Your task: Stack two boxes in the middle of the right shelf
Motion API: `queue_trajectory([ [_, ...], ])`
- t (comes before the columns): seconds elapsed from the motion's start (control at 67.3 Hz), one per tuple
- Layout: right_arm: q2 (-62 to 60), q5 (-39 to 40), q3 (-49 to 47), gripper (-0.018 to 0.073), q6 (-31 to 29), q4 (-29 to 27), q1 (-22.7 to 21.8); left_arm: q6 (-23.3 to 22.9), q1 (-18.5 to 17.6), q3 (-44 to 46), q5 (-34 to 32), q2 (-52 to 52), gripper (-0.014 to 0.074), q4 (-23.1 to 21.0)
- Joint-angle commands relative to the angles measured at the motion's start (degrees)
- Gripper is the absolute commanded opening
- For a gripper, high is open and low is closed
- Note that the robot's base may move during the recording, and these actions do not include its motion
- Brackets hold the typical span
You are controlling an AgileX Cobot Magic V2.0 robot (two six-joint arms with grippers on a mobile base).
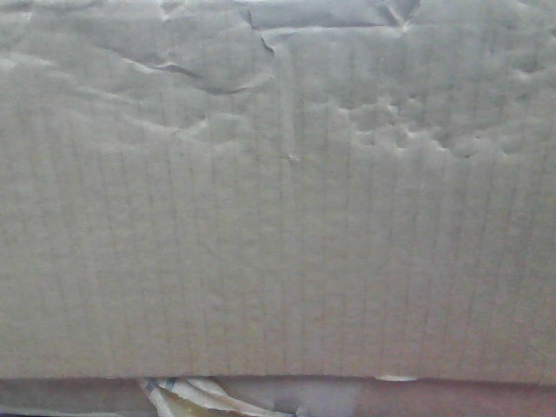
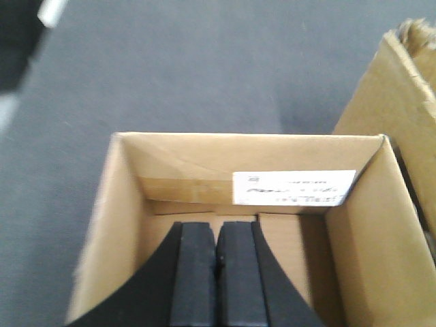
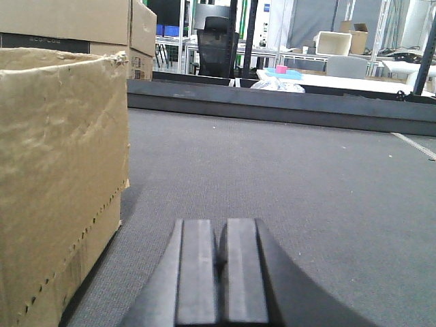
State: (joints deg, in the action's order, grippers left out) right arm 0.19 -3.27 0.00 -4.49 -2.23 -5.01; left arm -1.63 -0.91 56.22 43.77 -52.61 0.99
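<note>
I will stack the boxes, and for that my left gripper will next pick up the labelled box (image 2: 286,180) by a side adjoining its labelled side (image 2: 102,225).
A creased tan cardboard box wall (image 1: 278,217) fills the front view. In the left wrist view an open-topped box (image 2: 112,225) with a white label (image 2: 293,187) on its inner far wall lies on the grey surface. My left gripper (image 2: 216,228) is shut and empty, hanging over its inside. A second box (image 2: 388,95) with a torn edge stands at the right. In the right wrist view the tall creased box (image 3: 54,170) stands at the left. My right gripper (image 3: 221,228) is shut on nothing, low over the grey surface to the right of this box. Metal shelving is in view in the background.
The dark grey matte surface (image 3: 306,170) stretches ahead to a raised dark edge (image 3: 272,102). Stacked cartons (image 3: 68,20), an office chair (image 3: 218,37) and white tables (image 3: 340,78) stand beyond it. Loose yellowish tape strips (image 1: 200,395) show under the box in the front view.
</note>
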Motion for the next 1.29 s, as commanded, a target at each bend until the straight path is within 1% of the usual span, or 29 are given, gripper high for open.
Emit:
queue_trajectory([
  [0.0, -0.2, 1.2, 0.0, -0.0163, -0.1, -0.2, -0.2, 0.1, 0.2, 1.6, -2.4, -4.5, -0.0111, -4.3],
  [0.03, -0.2, 1.2, 0.0, -0.0163, -0.1, -0.2, -0.2, 0.1, 0.2, 2.3, -2.4, -6.0, -0.0111, -6.2],
  [0.074, -0.2, 1.2, 0.0, -0.0163, -0.1, -0.2, -0.2, 0.1, 0.4, 3.8, -1.4, -8.6, -0.0111, -7.7],
  [0.164, -0.2, 1.2, 0.0, -0.0163, -0.1, -0.2, -0.2, 0.5, 2.0, 7.6, 4.2, -12.8, -0.0111, -8.3],
  [0.193, -0.2, 1.2, 0.0, -0.0163, -0.1, -0.2, -0.2, 2.0, 2.7, 8.7, 6.4, -14.3, -0.0111, -8.4],
  [0.253, -0.2, 1.2, 0.0, -0.0163, -0.1, -0.2, -0.2, 5.2, 4.8, 10.9, 8.6, -15.9, -0.0111, -9.0],
  [0.372, -0.2, 1.2, 0.0, -0.0163, -0.1, -0.2, -0.2, 14.4, 10.0, 14.4, 12.9, -17.3, -0.0111, -12.5],
  [0.476, -0.2, 1.2, 0.0, -0.0163, -0.1, -0.2, -0.2, 18.7, 14.7, 15.7, 17.1, -17.4, -0.0111, -14.2],
  [0.535, -0.2, 1.2, 0.0, -0.0163, -0.1, -0.2, -0.2, 20.1, 17.0, 15.8, 17.7, -17.4, -0.0111, -14.9],
  [0.61, -0.2, 1.2, 0.0, -0.0163, -0.1, -0.2, -0.2, 21.5, 18.6, 15.8, 17.3, -17.4, -0.0111, -14.9],
  [0.743, -0.2, 1.2, 0.0, -0.0163, -0.1, -0.2, -0.2, 21.5, 19.4, 15.8, 16.7, -17.4, -0.0102, -13.7],
  [0.773, -0.2, 1.2, 0.0, -0.0163, -0.1, -0.2, -0.2, 21.5, 19.4, 15.8, 16.7, -17.4, -0.0083, -13.1],
  [0.818, -0.2, 1.2, 0.0, -0.0163, -0.1, -0.2, -0.2, 21.5, 19.4, 15.8, 16.7, -17.4, -0.003, -12.3],
  [0.833, -0.2, 1.2, 0.0, -0.0163, -0.1, -0.2, -0.2, 21.5, 19.4, 15.8, 16.5, -17.4, 0.0018, -12.0],
  [0.862, -0.2, 1.2, 0.0, -0.0163, -0.1, -0.2, -0.2, 21.5, 19.4, 15.8, 16.4, -17.4, 0.0062, -11.5],
  [0.966, -0.2, 1.2, 0.0, -0.0163, -0.1, -0.2, -0.2, 21.5, 19.4, 15.8, 16.3, -18.3, 0.0293, -11.0],
  [0.981, -0.2, 1.2, 0.0, -0.0163, -0.1, -0.2, -0.2, 21.5, 19.4, 15.8, 16.3, -18.6, 0.0337, -11.0],
  [1.056, -0.2, 1.2, 0.0, -0.0163, -0.1, -0.2, -0.2, 21.5, 19.4, 15.8, 16.6, -20.3, 0.0452, -11.0],
  [1.085, -0.2, 1.2, 0.0, -0.0163, -0.1, -0.2, -0.2, 21.5, 19.4, 15.8, 16.8, -21.4, 0.0482, -11.0],
  [1.115, -0.2, 1.2, 0.0, -0.0163, -0.1, -0.2, -0.2, 21.5, 19.4, 15.8, 16.8, -22.4, 0.0492, -11.0],
  [1.279, -0.2, 1.2, 0.0, -0.0163, -0.1, -0.2, -0.2, 22.5, 19.4, 15.8, 17.4, -27.8, 0.0494, -11.0],
])
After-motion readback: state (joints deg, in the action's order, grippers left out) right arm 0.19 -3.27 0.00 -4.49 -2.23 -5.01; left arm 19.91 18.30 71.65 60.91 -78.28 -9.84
